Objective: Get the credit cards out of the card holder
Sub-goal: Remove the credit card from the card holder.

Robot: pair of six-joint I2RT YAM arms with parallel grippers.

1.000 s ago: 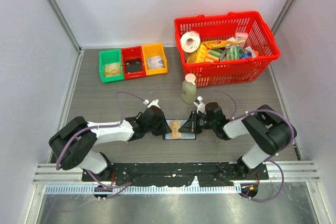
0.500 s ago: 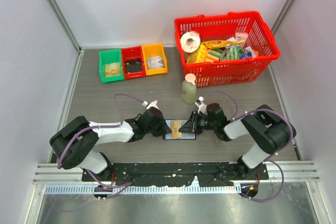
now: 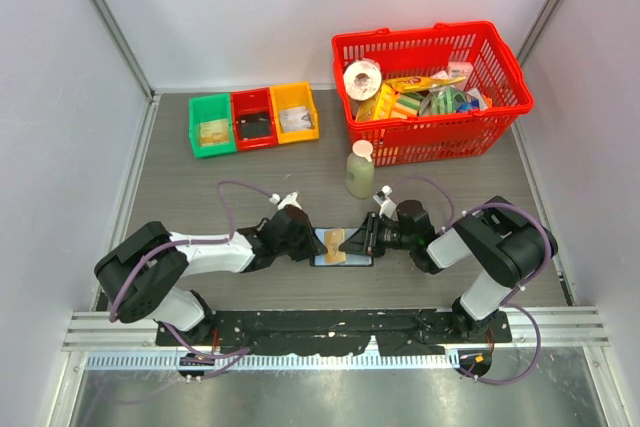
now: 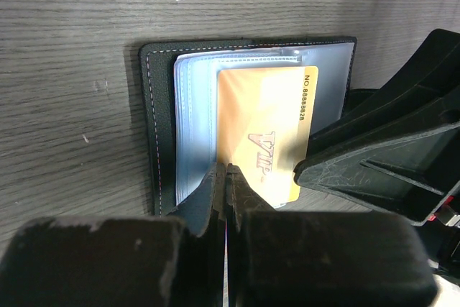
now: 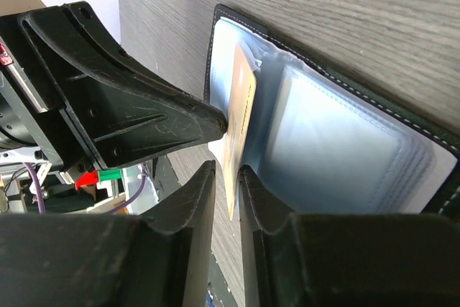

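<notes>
The fingers of my right gripper reach past the card's outer edge [image 3: 343,248] [image 5: 232,173] on both sides, so it is now time to close on the card.
The black card holder [image 3: 358,260] lies open on the table between both arms, its clear blue-grey sleeves [image 4: 194,120] facing up. An orange credit card [image 4: 266,127] marked VIP sticks partway out of a sleeve. My left gripper [image 4: 227,170] is shut, its tips resting at the card's left edge where it meets the sleeve. In the right wrist view the card [image 5: 241,106] shows edge-on between the fingers of my right gripper [image 5: 226,174], which stands slightly open with a narrow gap on one side. The left gripper's tip [image 5: 215,124] touches the card there.
A pale green bottle [image 3: 360,171] stands just behind the card holder. A red basket [image 3: 432,39] full of groceries sits at the back right. Green [image 3: 211,127], red [image 3: 253,119] and orange [image 3: 294,112] trays line up at the back left.
The right gripper's jaws have parted from their shut grip on the card. The left gripper's jaws have closed. The right arm has shifted slightly, but the card holder has not visibly shifted.
</notes>
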